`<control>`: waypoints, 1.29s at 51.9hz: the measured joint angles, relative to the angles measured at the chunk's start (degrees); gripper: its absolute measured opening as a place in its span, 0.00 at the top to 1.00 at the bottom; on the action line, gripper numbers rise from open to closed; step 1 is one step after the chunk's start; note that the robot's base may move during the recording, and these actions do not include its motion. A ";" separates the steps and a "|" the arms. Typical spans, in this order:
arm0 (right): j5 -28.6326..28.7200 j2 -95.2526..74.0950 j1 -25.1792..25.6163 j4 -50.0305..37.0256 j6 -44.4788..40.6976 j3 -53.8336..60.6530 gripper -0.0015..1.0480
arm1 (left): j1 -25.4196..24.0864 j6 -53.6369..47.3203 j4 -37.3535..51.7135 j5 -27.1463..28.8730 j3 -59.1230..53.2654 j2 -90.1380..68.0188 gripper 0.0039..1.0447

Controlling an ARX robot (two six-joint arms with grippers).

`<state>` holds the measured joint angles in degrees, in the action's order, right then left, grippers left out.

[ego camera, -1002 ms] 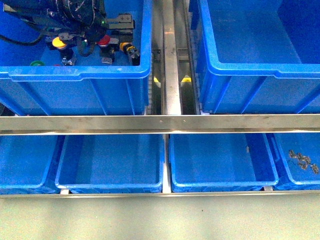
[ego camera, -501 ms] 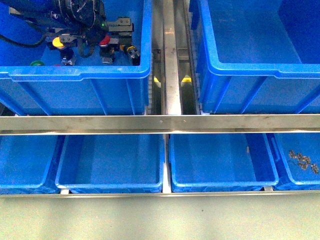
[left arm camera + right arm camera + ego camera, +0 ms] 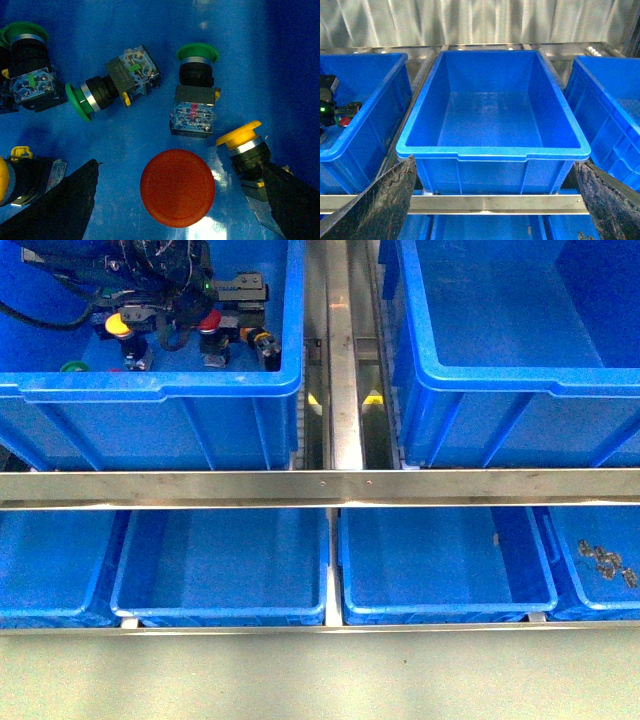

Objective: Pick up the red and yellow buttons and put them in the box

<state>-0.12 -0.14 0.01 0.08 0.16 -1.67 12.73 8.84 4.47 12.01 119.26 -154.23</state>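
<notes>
I should next grab the red button by its round red cap (image 3: 177,187) with my left gripper, so that the button can go into the box.
In the left wrist view my left gripper (image 3: 175,202) is open over the floor of the far-left crate (image 3: 150,390). A red button (image 3: 177,187) stands cap-up between the fingers. A yellow button (image 3: 245,145) lies tilted against one finger (image 3: 292,200), and another yellow cap (image 3: 2,181) shows at the frame's edge. Four green-capped switches (image 3: 192,90) lie beyond them, one cut off by the left edge. The front view shows the left gripper (image 3: 165,318) above the red button (image 3: 210,322) and a yellow button (image 3: 118,324). My right gripper (image 3: 492,200) hangs open, facing the empty box (image 3: 490,150), which also shows in the front view as the box (image 3: 520,380).
A steel rail (image 3: 320,487) runs across in front of the upper crates. A steel channel (image 3: 340,360) separates them. Below the rail sits a row of shallower blue crates (image 3: 220,570); the rightmost one holds small metal parts (image 3: 605,562).
The left arm has shifted slightly farther back over the buttons in the left crate. The buttons have not moved.
</notes>
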 joint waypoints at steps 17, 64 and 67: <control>0.00 0.00 0.00 0.00 0.00 0.00 0.07 | 0.02 0.02 -2.43 0.28 2.27 -1.81 0.08; 0.02 0.00 0.00 0.00 0.00 0.00 0.07 | 0.00 0.52 -6.80 1.38 9.62 -5.14 0.66; 0.02 0.00 0.00 0.00 0.00 0.00 0.07 | 0.02 0.50 -6.80 1.40 9.88 -5.31 0.66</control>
<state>-0.10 -0.14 0.01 0.08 0.16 -1.67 12.75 9.34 -2.33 13.41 129.14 -159.54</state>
